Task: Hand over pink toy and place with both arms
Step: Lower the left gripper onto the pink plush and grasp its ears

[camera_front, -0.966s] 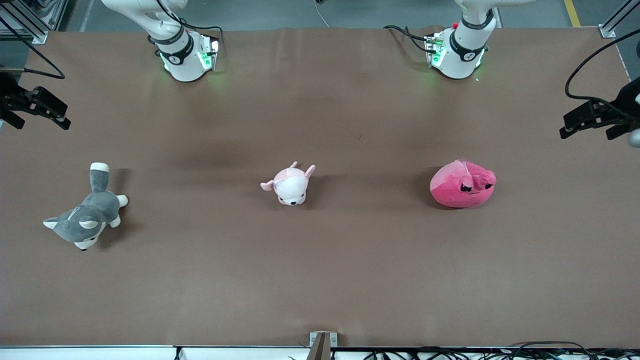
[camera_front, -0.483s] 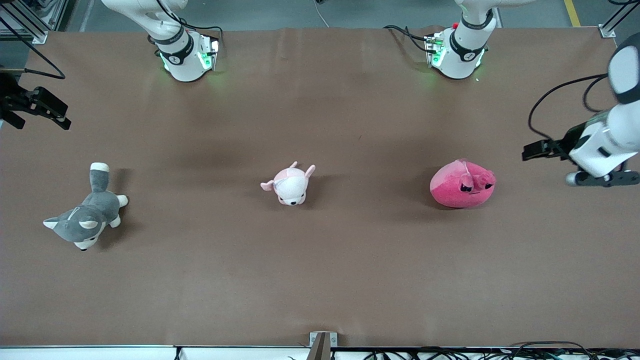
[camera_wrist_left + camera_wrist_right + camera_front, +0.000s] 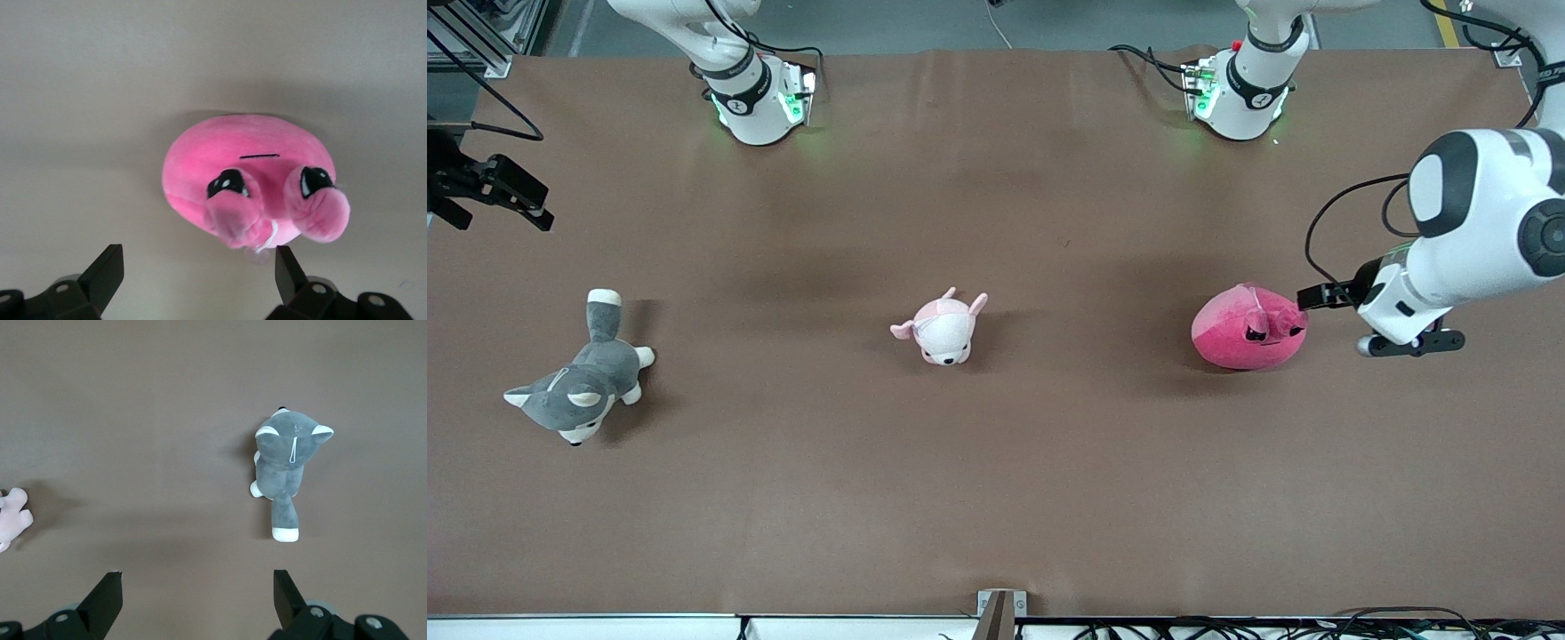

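Note:
The pink toy's other ear (image 3: 321, 210) should stay free for handing the toy over. My left gripper will next grab the pink toy's ear (image 3: 233, 212) beside its short black line.
The pink toy (image 3: 1249, 327), a hot-pink rounded plush with dark eyes, lies on the brown table toward the left arm's end. In the left wrist view the pink toy (image 3: 247, 180) sits just ahead of the fingers. My left gripper (image 3: 1320, 296) is open and empty, right beside the toy on the side of the left arm's end of the table, not touching it; its fingers (image 3: 107, 270) stand wide apart. My right gripper (image 3: 494, 191) is open and empty, waiting over the table's edge at the right arm's end, as the right wrist view (image 3: 197, 580) shows.
A pale pink-and-white plush (image 3: 943, 327) lies mid-table; its edge shows in the right wrist view (image 3: 12, 517). A grey-and-white husky plush (image 3: 578, 387) lies toward the right arm's end and also shows in the right wrist view (image 3: 288, 463). The arm bases (image 3: 760, 98) stand along the table's edge.
My left arm has swung in from the table's end toward the pink toy, bringing its open gripper right beside it. The right arm and all toys have not moved.

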### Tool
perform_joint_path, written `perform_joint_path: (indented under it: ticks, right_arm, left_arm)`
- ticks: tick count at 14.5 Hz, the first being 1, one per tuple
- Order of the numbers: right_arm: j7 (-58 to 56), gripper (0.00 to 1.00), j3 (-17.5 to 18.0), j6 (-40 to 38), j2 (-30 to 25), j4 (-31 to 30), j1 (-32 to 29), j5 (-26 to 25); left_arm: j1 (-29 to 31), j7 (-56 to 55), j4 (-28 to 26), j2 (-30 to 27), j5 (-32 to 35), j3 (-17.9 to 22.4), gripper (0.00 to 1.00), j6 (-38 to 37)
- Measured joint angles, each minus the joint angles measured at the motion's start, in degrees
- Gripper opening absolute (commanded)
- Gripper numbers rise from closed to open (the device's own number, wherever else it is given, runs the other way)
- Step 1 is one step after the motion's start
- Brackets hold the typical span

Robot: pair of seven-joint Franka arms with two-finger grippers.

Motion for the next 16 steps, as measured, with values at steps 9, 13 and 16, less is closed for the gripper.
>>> perform_joint_path:
  ticks: [9,13,16]
  right_arm:
    - [0.0,1.00,0.3,-0.6,2.9,0.0,0.7,1.7]
    - [0.0,1.00,0.3,-3.0,4.5,0.0,1.0,8.1]
    - [0.0,0.93,0.4,-3.8,4.6,0.0,1.4,18.9]
  left_arm:
    - [-0.2,-0.9,-0.4,3.4,-1.2,-0.1,0.46,2.8]
    - [-1.0,-4.1,-0.4,4.5,-1.6,-0.2,0.00,5.0]
    - [-1.5,-6.7,-0.3,4.8,-1.9,-0.2,0.00,5.5]
